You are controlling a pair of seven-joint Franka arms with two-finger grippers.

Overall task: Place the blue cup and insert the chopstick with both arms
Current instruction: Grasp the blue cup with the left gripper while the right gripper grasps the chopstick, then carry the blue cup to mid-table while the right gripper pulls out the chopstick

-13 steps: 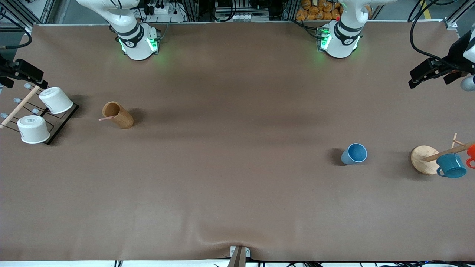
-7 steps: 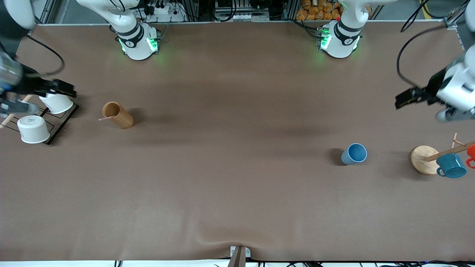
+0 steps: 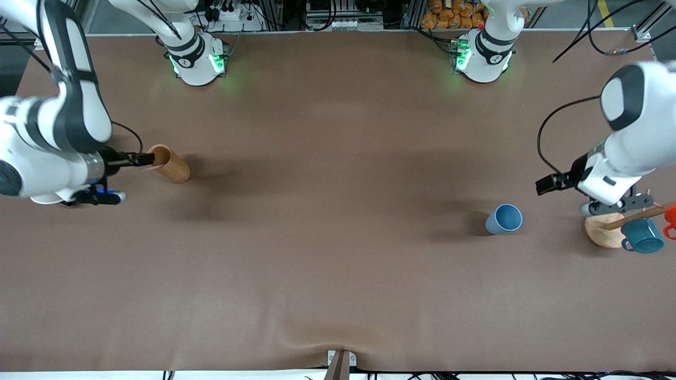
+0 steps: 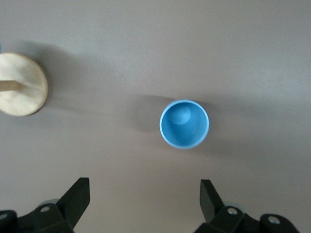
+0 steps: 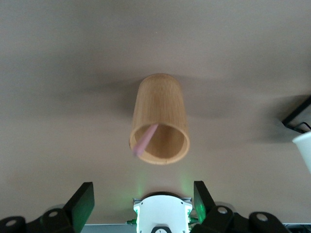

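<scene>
I should next grab the blue cup by its rim (image 3: 504, 205) with my left gripper, to place the cup for the chopstick (image 3: 154, 167) to go in.
The blue cup (image 3: 504, 219) stands upright, mouth up, toward the left arm's end of the table; it also shows in the left wrist view (image 4: 184, 124). My left gripper (image 3: 547, 184) is open and empty (image 4: 144, 196), in the air between the cup and a wooden rack base. The pale-pink chopstick (image 5: 145, 138) leans inside a tan wooden cup (image 3: 169, 164), its tip past the rim. My right gripper (image 3: 140, 158) is open and empty (image 5: 143, 196), just beside the tan cup's (image 5: 159, 119) mouth.
A mug rack with a round wooden base (image 3: 599, 229) holds a teal mug (image 3: 641, 236) and an orange mug (image 3: 670, 216) at the left arm's end. A black wire rack (image 5: 296, 116) with a white cup (image 5: 303, 148) lies near the tan cup, under the right arm.
Both arms have swung in from the table's ends. The right gripper has come to the tan cup's mouth. The left gripper has moved down toward the blue cup.
</scene>
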